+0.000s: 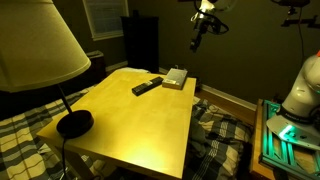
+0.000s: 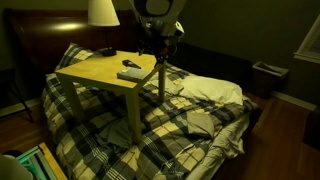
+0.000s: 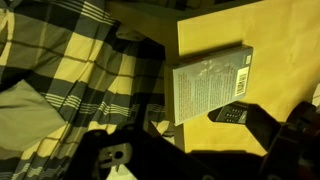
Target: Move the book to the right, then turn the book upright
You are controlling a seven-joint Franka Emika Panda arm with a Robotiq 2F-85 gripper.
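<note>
My gripper grabs the book [image 1: 176,77] by its edge next, across text side and bottom side, to move and turn it over so that its front cover faces up.
The book [image 1: 176,77], pale with lighter page edges, lies flat at the far right corner of the yellow table [image 1: 140,125]. It also shows in the other exterior view [image 2: 130,74] and in the wrist view [image 3: 210,85], text side up. A slim black remote [image 1: 147,86] lies just beside it, also visible in the wrist view [image 3: 232,113]. My gripper [image 1: 203,25] hangs high above the book, apart from it; it also shows in an exterior view [image 2: 160,35]. In the wrist view its fingers [image 3: 200,155] are dark silhouettes spread wide, with nothing between them.
A lamp [image 1: 35,45] with a black base [image 1: 74,123] stands at the opposite table corner. The table stands on a bed with plaid bedding [image 2: 190,110]. The book lies close to the table edge [image 3: 176,60].
</note>
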